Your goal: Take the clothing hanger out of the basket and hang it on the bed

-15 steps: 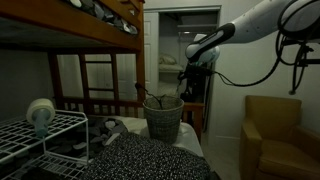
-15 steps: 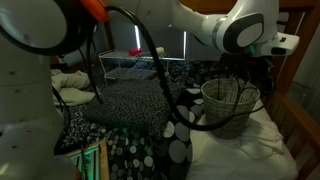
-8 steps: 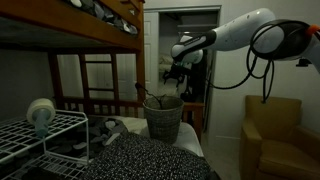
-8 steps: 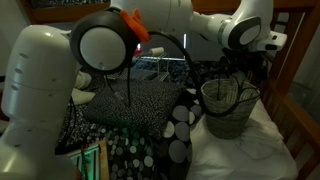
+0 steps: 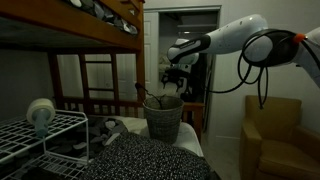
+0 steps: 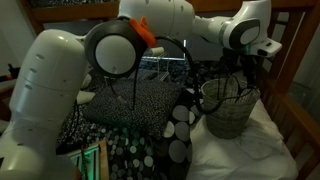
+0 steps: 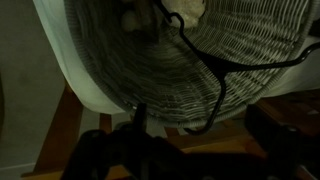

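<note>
The clothing hanger (image 5: 154,99) has to be lifted out and hung on the bed, and its arms are free, so my gripper should grab it by its hook's curved end.
The grey woven basket (image 5: 164,120) stands on the mattress and shows in both exterior views (image 6: 231,112). The thin dark clothing hanger (image 5: 154,99) sticks out of its top and lies inside it (image 6: 227,93). In the wrist view the basket wall (image 7: 130,70) fills the frame, and the hanger (image 7: 214,68) runs across it with its hook end low. My gripper (image 5: 172,82) hovers just above the basket rim (image 6: 246,72). Its dark fingers (image 7: 187,150) are spread apart and empty, with the hook close below them. The brown wooden bunk bed (image 5: 75,38) stands behind.
A white wire rack (image 5: 45,135) with a white roll stands at the front. A dotted dark blanket (image 5: 140,160) covers the mattress. A tan armchair (image 5: 275,135) is at one side. The bed's wooden rail (image 6: 296,112) runs beside the basket. My arm (image 6: 70,90) blocks much of an exterior view.
My arm has swung toward the basket and come down, so the gripper now sits right over the basket rim. The basket and hanger have not moved.
</note>
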Tool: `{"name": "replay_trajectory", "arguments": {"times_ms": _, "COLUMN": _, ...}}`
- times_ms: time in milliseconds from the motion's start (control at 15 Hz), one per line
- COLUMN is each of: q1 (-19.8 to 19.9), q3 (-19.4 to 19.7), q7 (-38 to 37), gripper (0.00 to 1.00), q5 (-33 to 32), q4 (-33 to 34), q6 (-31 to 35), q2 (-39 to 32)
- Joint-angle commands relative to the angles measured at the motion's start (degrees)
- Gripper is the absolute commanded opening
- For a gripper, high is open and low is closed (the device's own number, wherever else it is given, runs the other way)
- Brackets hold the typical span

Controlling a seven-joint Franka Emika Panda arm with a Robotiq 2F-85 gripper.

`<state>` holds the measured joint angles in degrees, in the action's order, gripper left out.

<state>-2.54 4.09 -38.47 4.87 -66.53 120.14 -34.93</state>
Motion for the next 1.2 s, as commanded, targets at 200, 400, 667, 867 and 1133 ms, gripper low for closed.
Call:
{"name": "replay_trajectory", "arguments": {"times_ms": 200, "q1": -2.88, "q3": 2.77, "q7": -21.23, "gripper": 0.96, "q5": -1.56, "q4": 14.81, "q6": -12.41, "q2": -11.68}}
{"name": "replay_trajectory", "arguments": {"times_ms": 400, "q1": -2.65, "q3": 2.9, "q7": -26.87, "gripper": 0.93, "q5": -2.33, "q4": 19.35, "q6": -13.34, "q2": -15.35}}
{"name": "replay_trajectory", "arguments": {"times_ms": 667, "q1": -3.21, "q3": 4.1, "q7": -28.09, "gripper": 0.99, "q5": -3.89, "q4": 24.0, "q6": -13.63, "q2": -17.45}}
{"name": "replay_trajectory", "arguments": {"times_ms": 867, "q1": -4.26, "q3": 4.79, "q7": -26.88, "gripper": 1.0, "q5": -6.43, "q4": 26.34, "q6": -11.67, "q2": -17.56}}
{"name": "replay_trajectory", "arguments": {"times_ms": 1133, "q1": -3.64, "q3": 4.35, "q7": -27.1, "gripper": 1.0, "q5": -6.52, "q4": 28.35, "q6": -11.08, "q2": -19.26}}
